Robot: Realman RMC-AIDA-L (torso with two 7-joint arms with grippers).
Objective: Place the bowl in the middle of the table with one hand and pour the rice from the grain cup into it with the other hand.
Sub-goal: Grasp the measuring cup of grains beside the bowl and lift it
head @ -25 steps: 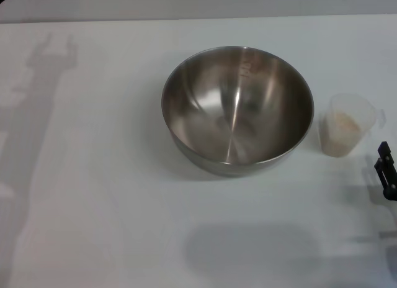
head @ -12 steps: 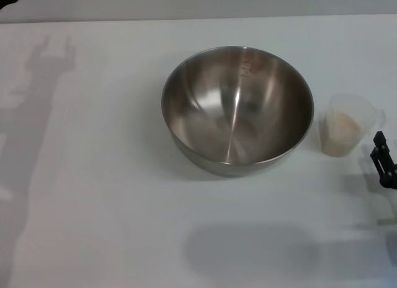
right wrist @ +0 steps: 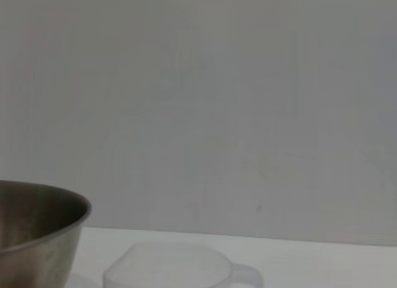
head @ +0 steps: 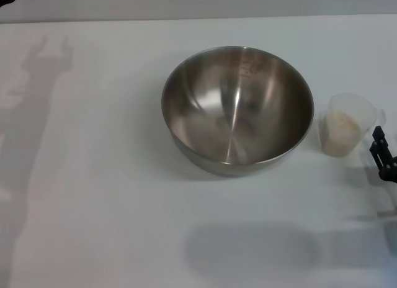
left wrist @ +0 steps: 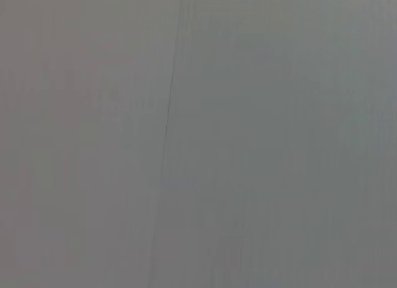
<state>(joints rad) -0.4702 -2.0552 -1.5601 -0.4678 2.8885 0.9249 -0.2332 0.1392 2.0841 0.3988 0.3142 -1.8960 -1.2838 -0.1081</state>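
My right gripper must move toward the cup's handle before closing on the grain cup, as its fingers stop short in the head view.
The steel bowl stands upright near the middle of the white table, nothing inside it. Just right of it sits the translucent grain cup, its lower part filled with pale rice. My right gripper shows only as a dark tip at the right edge of the head view, a little nearer to me than the cup and not touching it. The right wrist view looks level across the table at the bowl's side and the cup's rim. The left gripper shows only as a dark tip at the top left corner of the head view.
A grey wall runs behind the table's far edge. An arm's shadow lies along the table's left side. The left wrist view shows only a blank grey surface.
The right gripper tip has crept slightly farther from me, towards the cup. The shadow on the left has shifted a little. Bowl and cup have not moved.
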